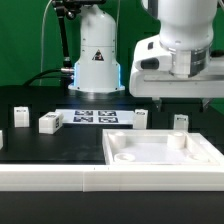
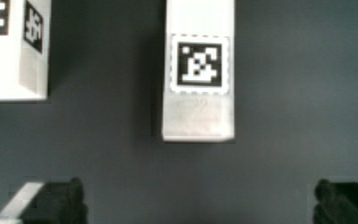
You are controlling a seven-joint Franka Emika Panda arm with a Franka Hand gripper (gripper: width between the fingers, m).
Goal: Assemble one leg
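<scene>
Next, my gripper grabs the leg by its tagged end [image 2: 199, 88]. That then lets it assemble the leg onto the white panel.
Several legs lie on the black table: two at the exterior view's left [image 1: 20, 117] [image 1: 50, 122] and two at its right [image 1: 139, 117] [image 1: 181, 122]. My gripper [image 1: 183, 98] hangs open and empty above the right-hand pair, clear of the table. In the wrist view one leg [image 2: 201, 90] lies lengthwise with its tag face up, ahead of the open gripper [image 2: 202, 205] and centred between the fingers [image 2: 51, 203], not touching them. A second tagged white block [image 2: 12, 55] lies beside it. The large white panel with a raised rim [image 1: 205, 152] sits at the front.
The marker board [image 1: 95, 116] lies flat in the middle of the table, in front of the robot's base [image 1: 97, 60]. A white piece [image 1: 2, 140] shows at the far left edge. A white strip [image 1: 50, 178] runs along the table's front.
</scene>
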